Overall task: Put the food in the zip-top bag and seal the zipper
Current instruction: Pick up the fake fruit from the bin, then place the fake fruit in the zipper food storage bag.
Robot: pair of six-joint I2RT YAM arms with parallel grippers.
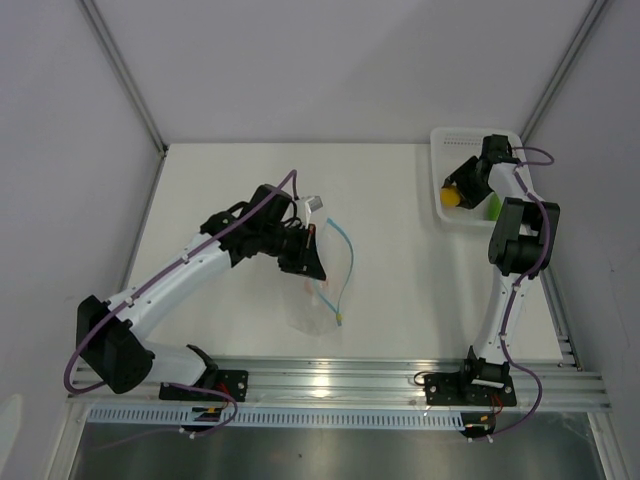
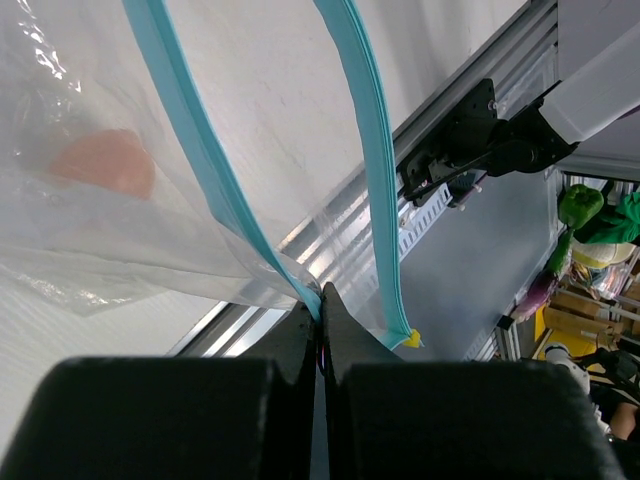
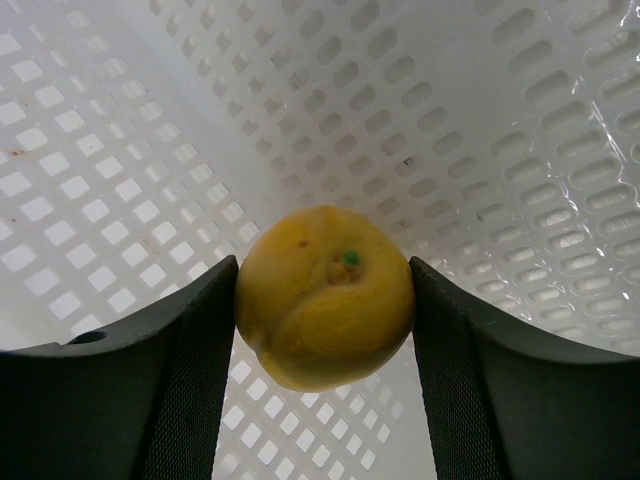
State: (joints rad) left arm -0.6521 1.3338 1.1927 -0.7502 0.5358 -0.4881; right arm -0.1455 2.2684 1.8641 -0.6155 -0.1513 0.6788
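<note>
My right gripper would bring the round orange-yellow food (image 1: 451,196) (image 3: 325,295) up out of the white basket if I lifted it now, because both fingers press against opposite sides of the food.
The clear zip-top bag (image 1: 318,300) lies at the table's middle, its teal-blue zipper (image 1: 345,262) curving open. My left gripper (image 1: 312,262) is shut on one zipper edge (image 2: 212,180) and holds the mouth apart; the other strip (image 2: 372,150) hangs free, ending in a yellow tab (image 2: 411,339). A pinkish piece (image 2: 105,162) shows through the plastic. My right gripper (image 1: 455,190) is over the white basket (image 1: 448,214) and is shut on the round orange-yellow food (image 3: 325,295). The oblong green food (image 1: 493,206) lies in the basket, partly hidden by the arm.
The basket's lattice walls (image 3: 480,140) surround the right gripper. An aluminium rail (image 1: 400,385) runs along the near table edge. White walls enclose the table on three sides.
</note>
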